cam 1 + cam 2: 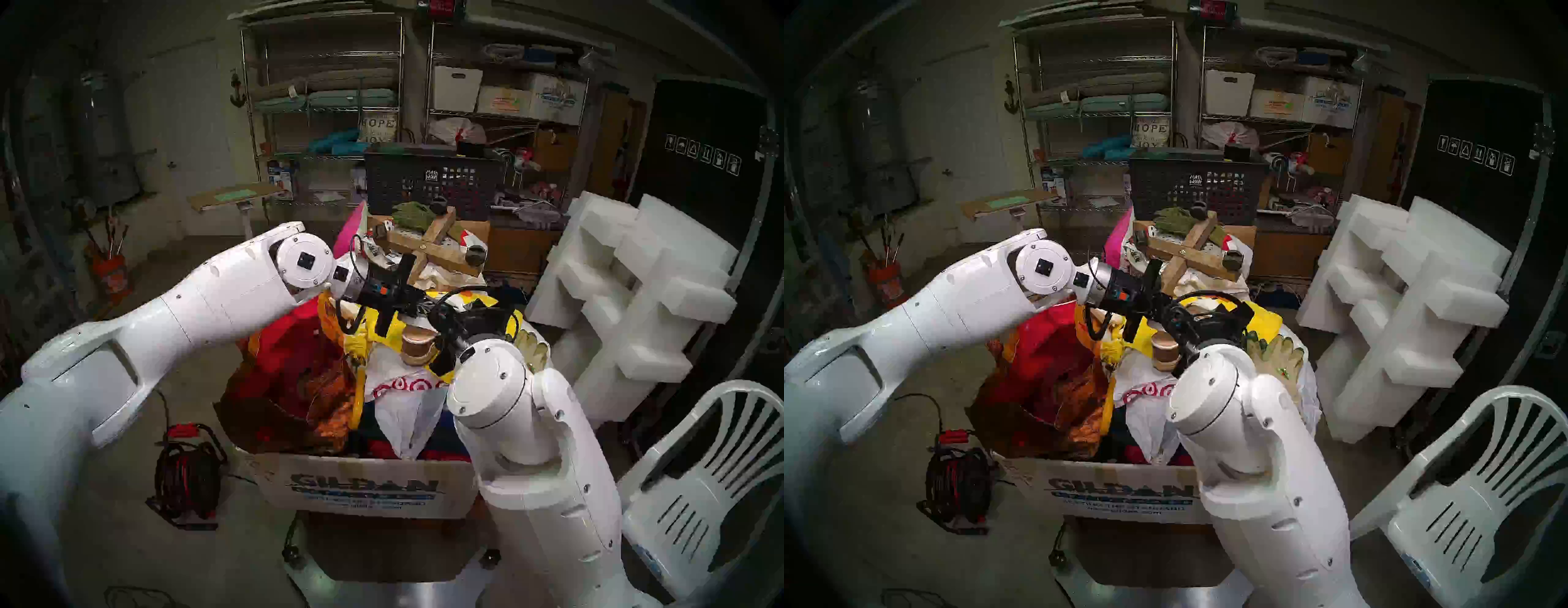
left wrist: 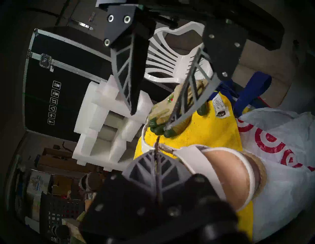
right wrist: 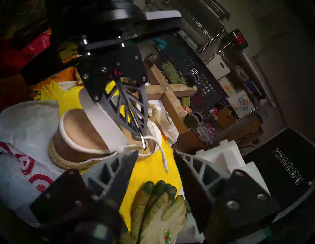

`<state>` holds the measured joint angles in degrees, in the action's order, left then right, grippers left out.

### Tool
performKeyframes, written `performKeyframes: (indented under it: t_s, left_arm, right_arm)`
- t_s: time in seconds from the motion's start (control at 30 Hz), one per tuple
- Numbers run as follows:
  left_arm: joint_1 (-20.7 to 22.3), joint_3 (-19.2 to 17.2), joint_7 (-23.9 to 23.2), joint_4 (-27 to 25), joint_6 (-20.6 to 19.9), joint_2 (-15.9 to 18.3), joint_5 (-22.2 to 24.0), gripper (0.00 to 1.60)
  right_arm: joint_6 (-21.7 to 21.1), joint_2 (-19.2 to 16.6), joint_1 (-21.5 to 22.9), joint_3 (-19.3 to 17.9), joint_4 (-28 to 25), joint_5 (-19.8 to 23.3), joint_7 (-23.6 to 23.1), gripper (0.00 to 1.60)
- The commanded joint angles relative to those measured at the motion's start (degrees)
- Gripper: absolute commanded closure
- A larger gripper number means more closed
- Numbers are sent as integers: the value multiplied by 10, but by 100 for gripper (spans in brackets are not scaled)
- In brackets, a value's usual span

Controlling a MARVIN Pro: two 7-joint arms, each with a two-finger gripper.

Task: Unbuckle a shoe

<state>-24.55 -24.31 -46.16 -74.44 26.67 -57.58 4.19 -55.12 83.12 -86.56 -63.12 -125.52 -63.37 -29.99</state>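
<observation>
The strap's loose end curls free past the buckle, where my left gripper sits. My right gripper next grips that white strap tip point(image 3: 162, 154) to unbuckle the shoe.
The shoe point(image 3: 80, 134) is a wedge sandal with a brown heel, jute-trimmed sole and wide white strap. It lies on a yellow cloth point(image 3: 153, 172) on top of a full box. In the head view only its heel point(image 1: 418, 346) shows between the two wrists. My left gripper point(image 3: 142, 135) comes down from above and is shut on the thin strap at its silver buckle point(image 3: 143, 142). The strap's loose white end point(image 3: 162, 156) trails over the cloth. My right gripper point(image 3: 155, 152) stands open just in front of the buckle, with nothing between its fingers point(image 2: 133, 109).
A green-tipped work glove point(image 3: 158, 204) lies on the cloth under my right gripper. A white bag with red rings point(image 3: 22, 136) sits beside the heel. A wooden cross point(image 1: 432, 250) and a black crate point(image 1: 432, 182) stand behind. White foam blocks point(image 1: 628, 297) and a plastic chair point(image 1: 700, 488) are on the right.
</observation>
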Motion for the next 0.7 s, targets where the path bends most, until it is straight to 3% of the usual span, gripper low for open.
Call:
performKeyframes:
  t_s: [0.0, 0.07, 0.67]
  left_arm:
    - [11, -8, 1, 0, 7, -1, 3, 160]
    - [10, -7, 0, 0, 9, 1, 3, 160]
    - [12, -7, -1, 8, 14, 3, 2, 160]
  right_arm:
    - [5, 9, 27, -1, 11, -3, 4, 60]
    - [3, 12, 27, -5, 7, 3, -1, 81]
    - [1, 4, 15, -13, -2, -9, -19, 82]
